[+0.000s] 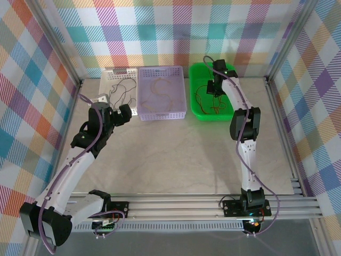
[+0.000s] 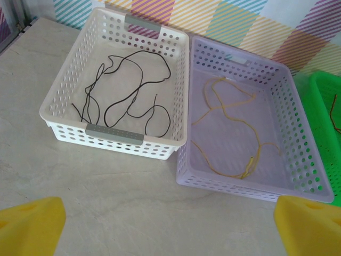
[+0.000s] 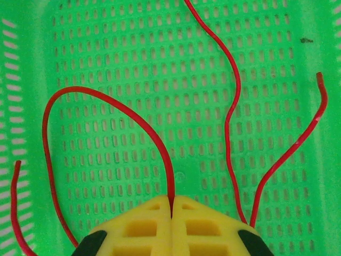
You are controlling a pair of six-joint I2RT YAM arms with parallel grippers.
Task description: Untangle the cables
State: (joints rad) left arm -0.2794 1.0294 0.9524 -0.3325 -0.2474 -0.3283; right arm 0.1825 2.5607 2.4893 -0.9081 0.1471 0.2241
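My right gripper releases the pinched piece of red cable next. The piece hangs inside the green basket (image 1: 194, 90), its loops over the basket's bottom, and would land there.
The cables lie sorted by colour. A black cable (image 2: 137, 90) curls in the white basket (image 2: 64, 85), and a yellow cable (image 2: 258, 146) lies in the purple basket (image 2: 287, 106). A red cable (image 3: 106, 98) loops over the floor of the green basket (image 3: 277, 42). My right gripper (image 3: 171, 205) hangs over the green basket (image 1: 194, 90) and is shut on the red cable, one strand pinched between its yellow pads. My left gripper (image 2: 170, 229) stands open over the bare table in front of the white and purple baskets, with nothing between its fingers (image 2: 29, 226).
The three baskets stand side by side along the back wall: white (image 1: 120, 74), purple (image 1: 161, 114), green. Metal frame posts and checked walls close in the table. Bare tabletop (image 1: 176, 154) stretches from the baskets to the arm bases.
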